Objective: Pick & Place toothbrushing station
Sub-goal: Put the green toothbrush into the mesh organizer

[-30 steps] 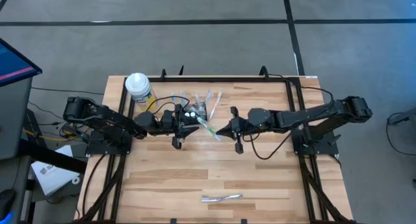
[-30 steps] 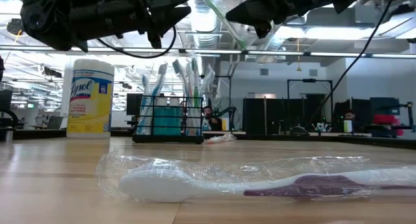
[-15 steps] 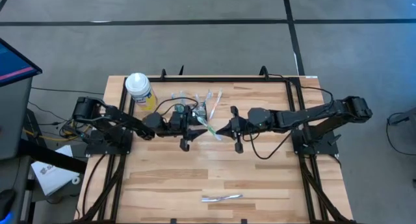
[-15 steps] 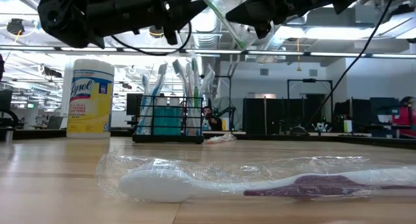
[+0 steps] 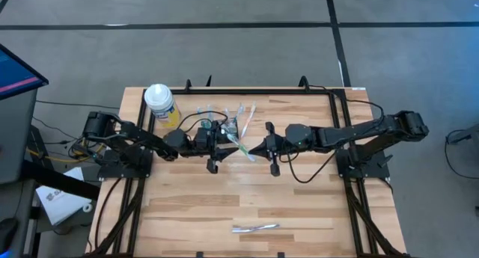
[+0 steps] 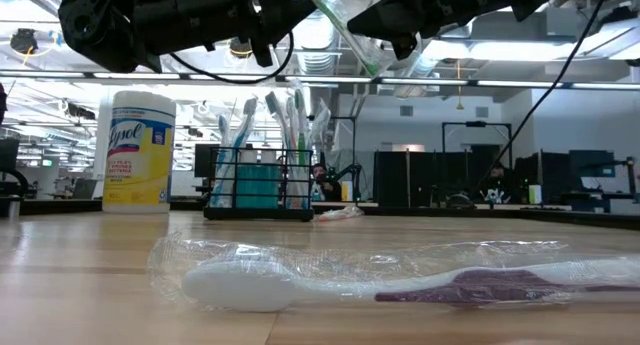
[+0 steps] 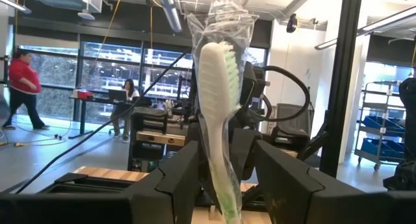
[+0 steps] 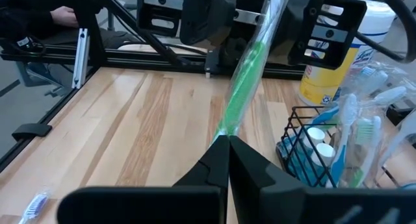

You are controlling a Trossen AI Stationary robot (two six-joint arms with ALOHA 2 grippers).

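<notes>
I should next grab the green toothbrush with my left gripper by its neck below the bristle head (image 7: 216, 136), so it can stand upright in the wire caddy.
A green toothbrush in clear wrap (image 5: 239, 146) is held in the air between my two grippers, slanting, bristle head up. My right gripper (image 8: 224, 141) is shut on its handle. My left gripper (image 7: 224, 152) is open; its fingers stand on either side of the brush head (image 7: 218, 74), and I cannot tell whether they touch the wrap. The black wire caddy (image 5: 224, 128), with several wrapped toothbrushes standing in it, rests on the table just beyond the grippers; it also shows in the low view (image 6: 260, 185). My right gripper pinches the green toothbrush's handle (image 8: 229, 120), wrap and all, between its two fingers, near the handle's end. The fingers come level from the table's right side, across the brush. The brush is lifted clear and slants up toward my left gripper.
A yellow wipes canister with a white lid (image 5: 159, 101) stands at the far left, beside the caddy. Another wrapped toothbrush with a purple handle (image 5: 254, 228) lies near the table's near edge. The wood between it and the grippers is bare.
My left gripper has moved toward the table's right edge, up to the brush head, then kept still. My right gripper and the green toothbrush have stayed in place.
</notes>
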